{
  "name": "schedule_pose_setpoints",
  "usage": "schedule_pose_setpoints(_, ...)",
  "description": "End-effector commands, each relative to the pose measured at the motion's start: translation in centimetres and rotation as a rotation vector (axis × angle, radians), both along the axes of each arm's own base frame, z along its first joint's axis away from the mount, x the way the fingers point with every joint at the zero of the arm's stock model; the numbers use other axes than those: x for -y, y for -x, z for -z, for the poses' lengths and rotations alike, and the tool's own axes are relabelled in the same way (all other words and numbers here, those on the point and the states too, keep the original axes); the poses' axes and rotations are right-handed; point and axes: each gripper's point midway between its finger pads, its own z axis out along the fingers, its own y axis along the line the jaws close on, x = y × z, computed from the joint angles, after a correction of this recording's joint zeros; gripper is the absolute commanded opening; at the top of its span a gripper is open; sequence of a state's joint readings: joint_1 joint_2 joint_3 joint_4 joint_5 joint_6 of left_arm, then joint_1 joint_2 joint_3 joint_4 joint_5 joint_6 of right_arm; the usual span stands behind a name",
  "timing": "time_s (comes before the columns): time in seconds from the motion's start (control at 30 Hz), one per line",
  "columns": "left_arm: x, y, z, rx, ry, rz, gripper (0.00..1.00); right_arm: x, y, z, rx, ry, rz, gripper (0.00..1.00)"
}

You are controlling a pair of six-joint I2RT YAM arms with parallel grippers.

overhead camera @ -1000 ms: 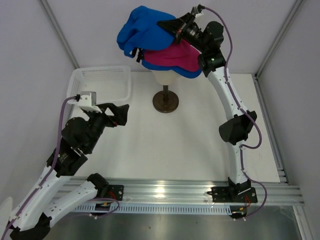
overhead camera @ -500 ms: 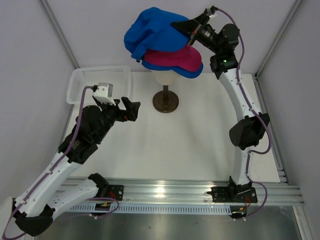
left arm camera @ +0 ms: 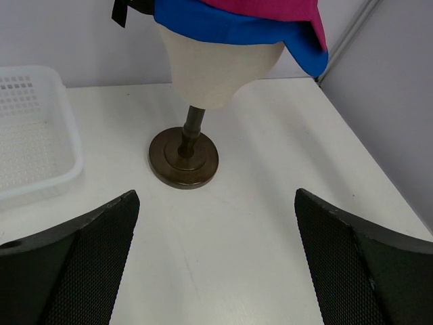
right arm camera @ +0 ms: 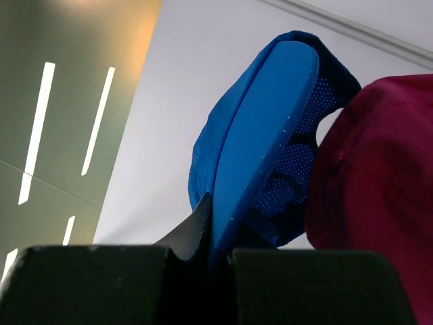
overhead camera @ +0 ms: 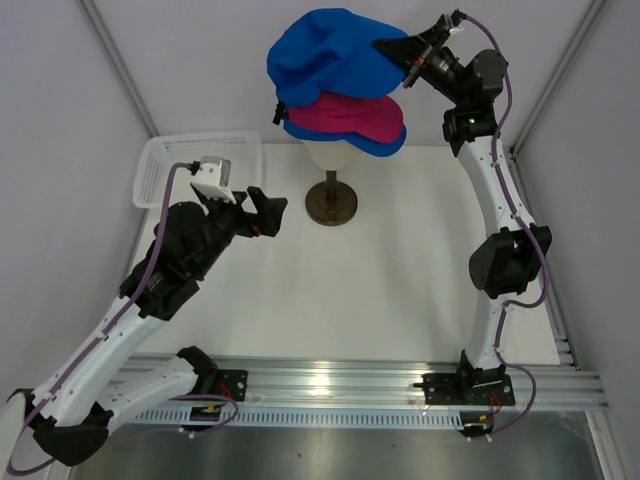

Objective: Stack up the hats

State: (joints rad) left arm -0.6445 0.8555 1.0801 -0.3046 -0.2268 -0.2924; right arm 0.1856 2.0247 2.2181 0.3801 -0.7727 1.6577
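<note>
The blue hat in my right gripper comes down over the magenta hat's top next, before the gripper opens. The held blue hat's open bottom [right arm camera: 291,169] shows beside the magenta hat's top [right arm camera: 379,159].
A blue hat [overhead camera: 385,143] sits on the cream mannequin head [overhead camera: 328,157], with the magenta hat [overhead camera: 345,113] on top of it. My right gripper [overhead camera: 400,50] is shut on the brim of the second blue hat [overhead camera: 325,52] and holds it just above the magenta hat. In the right wrist view the blue brim [right arm camera: 260,135] runs up from between my fingers, with the magenta hat [right arm camera: 379,176] at the right. My left gripper [overhead camera: 268,212] is open and empty over the table, left of the stand [overhead camera: 331,203]. The left wrist view shows the head [left arm camera: 216,64] wearing the lower blue hat [left arm camera: 243,28].
A white mesh basket [overhead camera: 200,165] stands at the back left, also in the left wrist view [left arm camera: 34,135]. The mannequin's dark round base [left arm camera: 184,158] rests on the white table. Grey walls close in the back and sides.
My right gripper has carried the blue hat to the right, over the magenta hat. My left gripper has moved right, toward the stand.
</note>
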Motion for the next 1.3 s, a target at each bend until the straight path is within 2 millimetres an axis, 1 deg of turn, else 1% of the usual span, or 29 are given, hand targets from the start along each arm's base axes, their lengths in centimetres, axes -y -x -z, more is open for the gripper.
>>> schedule_pose_setpoints(0.0, 0.3, 0.1, -2.2, 0.034, 0.051, 0.018, 0.99, 1.6, 2.0, -1.0, 0.061, -0.004, -0.026, 0.00)
schedule_pose_setpoints(0.07, 0.3, 0.0, -2.0, 0.031, 0.048, 0.015, 0.99, 2.4, 2.2, -0.8, 0.057, 0.001, -0.019, 0.00)
schedule_pose_setpoints(0.1, 0.3, -0.1, -1.8, 0.025, 0.046, 0.014, 1.00, 2.5, 1.7, 0.1, 0.027, 0.011, -0.015, 0.00)
schedule_pose_setpoints(0.17, 0.4, -0.1, -1.9, 0.026, 0.048, 0.014, 1.00, 2.8, 1.5, 1.1, 0.015, 0.034, -0.006, 0.00)
schedule_pose_setpoints(0.2, 0.4, -0.1, -1.8, 0.024, 0.046, 0.012, 0.99, 3.3, 1.1, 1.9, -0.005, 0.036, 0.005, 0.00)
schedule_pose_setpoints(0.27, 0.5, -0.1, -1.8, 0.023, 0.051, 0.018, 0.99, 3.9, 0.9, 2.6, -0.024, 0.026, 0.016, 0.00)
schedule_pose_setpoints(0.3, 0.5, -0.2, -1.7, 0.020, 0.049, 0.016, 1.00, 4.6, 1.1, 2.4, -0.012, 0.019, 0.027, 0.00)
schedule_pose_setpoints(0.33, 0.7, -0.3, -1.2, 0.010, 0.044, 0.019, 0.99, 4.8, 0.7, 3.5, -0.038, 0.018, 0.031, 0.00)
schedule_pose_setpoints(0.37, 0.7, -0.3, -1.5, 0.012, 0.049, 0.021, 0.99, 5.0, 0.5, 3.7, -0.041, 0.019, 0.036, 0.00)
schedule_pose_setpoints(0.5, 0.9, -0.3, -1.4, 0.005, 0.049, 0.023, 1.00, 5.5, 0.6, 4.9, -0.057, 0.039, 0.031, 0.00)
schedule_pose_setpoints(0.53, 0.9, -0.3, -1.3, 0.003, 0.047, 0.023, 0.99, 5.8, 0.6, 5.4, -0.075, 0.039, 0.036, 0.00)
schedule_pose_setpoints(0.63, 0.9, -0.4, -1.1, -0.002, 0.043, 0.023, 0.99, 6.3, 0.9, 5.9, -0.076, 0.048, 0.047, 0.00)
schedule_pose_setpoints(0.7, 0.8, -0.4, -1.1, -0.003, 0.045, 0.022, 0.99, 6.5, 0.6, 7.0, -0.109, 0.071, 0.052, 0.00)
schedule_pose_setpoints(0.77, 0.9, -0.4, -0.6, -0.012, 0.040, 0.024, 1.00, 6.6, 0.6, 7.8, -0.132, 0.097, 0.043, 0.00)
schedule_pose_setpoints(0.8, 1.0, -0.4, -0.9, -0.009, 0.044, 0.026, 1.00, 6.6, 0.4, 8.7, -0.170, 0.108, 0.038, 0.03)
schedule_pose_setpoints(0.83, 1.0, -0.4, -0.7, -0.012, 0.043, 0.026, 0.99, 6.6, 0.4, 9.2, -0.173, 0.126, 0.036, 0.10)
schedule_pose_setpoints(0.87, 1.1, -0.5, -0.7, -0.014, 0.046, 0.027, 1.00, 6.5, 0.4, 9.5, -0.180, 0.135, 0.036, 0.14)
schedule_pose_setpoints(0.9, 1.2, -0.4, -0.8, -0.014, 0.050, 0.033, 1.00, 6.6, 0.3, 10.2, -0.203, 0.145, 0.034, 0.16)
schedule_pose_setpoints(0.97, 1.4, -0.5, -0.6, -0.019, 0.051, 0.039, 0.99, 6.4, 0.1, 10.8, -0.207, 0.157, 0.030, 0.17)
schedule_pose_setpoints(1.07, 1.7, -0.5, -0.7, -0.021, 0.056, 0.049, 0.99, 6.4, -0.3, 10.2, -0.198, 0.152, 0.025, 0.17)
schedule_pose_setpoints(1.1, 1.7, -0.5, -0.8, -0.020, 0.059, 0.049, 1.00, 6.4, -0.8, 10.5, -0.205, 0.150, 0.017, 0.16)
schedule_pose_setpoints(1.17, 1.7, -0.5, -0.8, -0.018, 0.064, 0.050, 1.00, 6.0, -0.7, 8.9, -0.179, 0.119, -0.006, 0.14)
schedule_pose_setpoints(1.2, 1.7, -0.5, -0.9, -0.017, 0.066, 0.050, 1.00, 6.0, -1.2, 9.0, -0.184, 0.101, -0.015, 0.14)
schedule_pose_setpoints(1.27, 1.6, -0.5, -1.1, -0.011, 0.074, 0.046, 0.99, 5.4, -0.7, 6.6, -0.151, 0.053, -0.053, 0.12)
